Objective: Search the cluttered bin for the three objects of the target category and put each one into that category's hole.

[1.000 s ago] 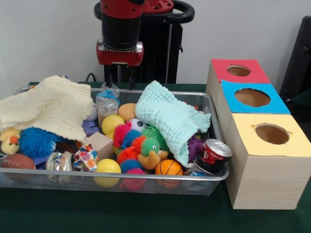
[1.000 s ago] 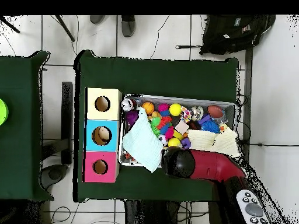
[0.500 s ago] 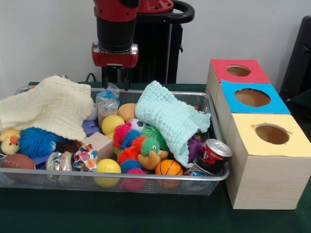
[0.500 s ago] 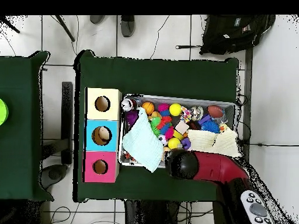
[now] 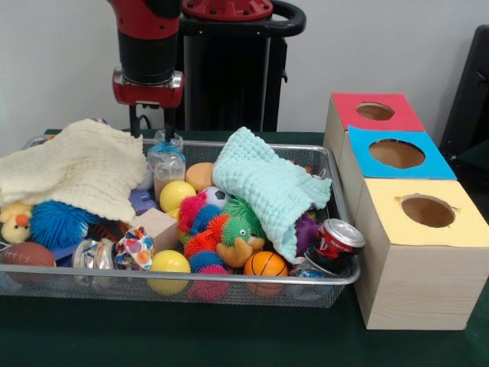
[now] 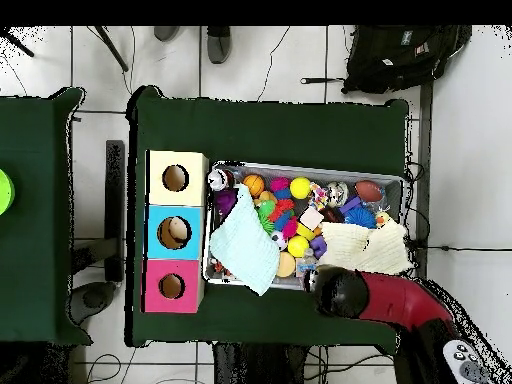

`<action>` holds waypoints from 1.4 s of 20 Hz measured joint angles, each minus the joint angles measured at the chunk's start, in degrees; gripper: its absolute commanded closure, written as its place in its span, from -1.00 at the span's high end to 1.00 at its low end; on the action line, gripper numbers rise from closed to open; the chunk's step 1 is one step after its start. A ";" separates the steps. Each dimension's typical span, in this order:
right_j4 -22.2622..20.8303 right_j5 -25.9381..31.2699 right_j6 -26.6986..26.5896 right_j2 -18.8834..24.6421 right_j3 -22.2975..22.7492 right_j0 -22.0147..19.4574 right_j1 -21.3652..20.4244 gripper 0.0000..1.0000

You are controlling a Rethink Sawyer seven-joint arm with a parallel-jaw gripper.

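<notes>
The clear plastic bottle needs to go into its category's hole (image 5: 396, 154), so my gripper will reach the bottle (image 5: 166, 151) and lift it out of the bin.
The silver wire-mesh bin (image 5: 333, 177) is full of toys and shows from above in the overhead view (image 6: 310, 167). A clear crinkly bottle (image 5: 166, 164) stands near the bin's far side, between the cream cloth and an orange ball. A second clear crushed bottle (image 5: 89, 253) lies at the front left. My gripper (image 5: 150, 127) hangs open and empty above the far rim, just up and left of the standing bottle. In the overhead view the arm's head (image 6: 335, 289) covers the gripper.
A cream cloth (image 5: 72, 166) and a mint cloth (image 5: 267, 186) cover parts of the pile. A red crushed can (image 5: 336, 238) lies at the front right corner. Three boxes with holes stand beside the bin: red (image 5: 374, 112), blue (image 5: 396, 154), yellow (image 5: 426, 211).
My gripper has moved to the left in the front view and come down a little, off from above the standing bottle. It stays open and empty. The standing bottle has shifted a little; the rest of the bin's contents have not moved.
</notes>
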 measured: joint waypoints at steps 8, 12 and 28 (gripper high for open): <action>-2.57 -2.79 0.00 0.01 0.36 -1.88 0.87 1.00; -3.16 -5.07 0.00 0.00 1.38 -1.84 0.74 1.00; -3.11 -9.12 0.01 0.41 5.75 0.82 -0.01 1.00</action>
